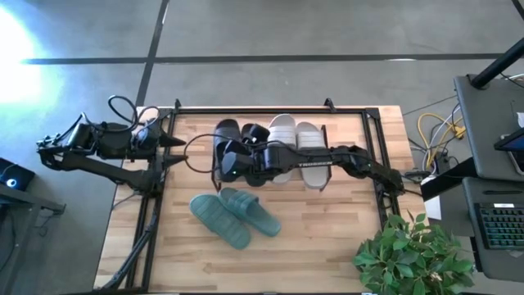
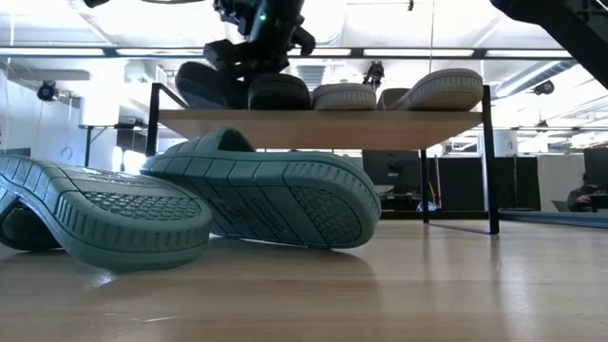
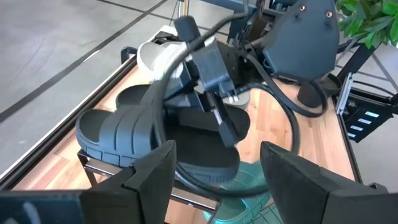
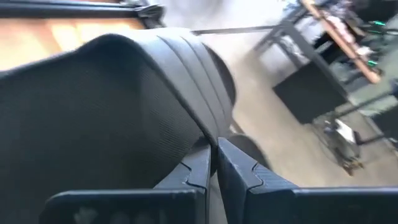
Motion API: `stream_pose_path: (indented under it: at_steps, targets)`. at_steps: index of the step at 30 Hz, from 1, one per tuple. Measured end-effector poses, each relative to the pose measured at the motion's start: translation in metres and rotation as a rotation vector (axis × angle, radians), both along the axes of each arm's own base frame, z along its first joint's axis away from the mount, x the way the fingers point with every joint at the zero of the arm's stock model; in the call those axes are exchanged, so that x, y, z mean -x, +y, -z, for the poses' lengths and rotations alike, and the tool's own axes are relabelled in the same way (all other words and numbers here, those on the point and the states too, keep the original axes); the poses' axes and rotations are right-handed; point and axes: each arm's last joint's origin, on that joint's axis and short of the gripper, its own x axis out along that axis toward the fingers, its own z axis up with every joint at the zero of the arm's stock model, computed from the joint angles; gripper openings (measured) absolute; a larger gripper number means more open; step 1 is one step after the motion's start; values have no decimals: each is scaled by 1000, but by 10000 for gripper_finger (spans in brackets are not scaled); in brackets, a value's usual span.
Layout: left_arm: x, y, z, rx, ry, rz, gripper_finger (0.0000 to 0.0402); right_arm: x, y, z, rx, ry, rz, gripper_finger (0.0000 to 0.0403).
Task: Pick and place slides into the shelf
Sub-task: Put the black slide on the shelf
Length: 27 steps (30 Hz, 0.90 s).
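Note:
The robot should next grab the shelf's black side rail (image 3: 180,199) with its left gripper. The shelf can then be held while the black pair (image 3: 202,178) is set neatly on it.
The shelf (image 1: 348,123) stands across the far half of the table, and its wooden board (image 2: 323,126) carries the black pair (image 1: 227,131) on the left and the white pair (image 1: 296,135) on the right. On the table in front of it, the teal pair (image 1: 233,215) lies with one slide sole-up and the other strap-up, leaning on it. My right gripper (image 1: 229,166) reaches over the shelf from the right and is shut on the outer black slide (image 3: 202,146). My left gripper (image 1: 176,152) waits open at the table's left edge, level with the shelf. My right gripper pinches the edge of the black slide's strap (image 4: 208,140) between its two fingers (image 3: 225,127). They come from above, slanting down from the table's right. The slide rests on the shelf board beside the other black slide (image 3: 115,127).
A potted plant (image 1: 409,250) stands at the table's near right corner. Yellow cables (image 1: 434,131) and a desk with a keyboard (image 1: 499,225) lie beyond the right edge. Bare wood shows at the near left and near middle of the table (image 1: 311,262).

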Motion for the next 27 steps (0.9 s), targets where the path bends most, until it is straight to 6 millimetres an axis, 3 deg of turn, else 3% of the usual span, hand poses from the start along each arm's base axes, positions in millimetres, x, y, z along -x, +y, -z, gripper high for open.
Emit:
stream_pose_path:
  at_steps: [4,12,17,23,27]
  targets:
    - [1,0,0,-5,-3,-10,219,-1,-1,1,-80,-5,-57,30]
    - [9,3,6,9,53,-93,219,2,-3,-3,-50,30,-55,142]
    - [3,3,19,-9,84,-118,219,9,-4,-18,-7,49,-80,186]
    - [-12,3,52,-118,151,-126,211,27,-2,-53,57,9,-59,189]
    - [-17,5,64,-215,128,-170,158,51,-9,-87,15,-95,6,148]
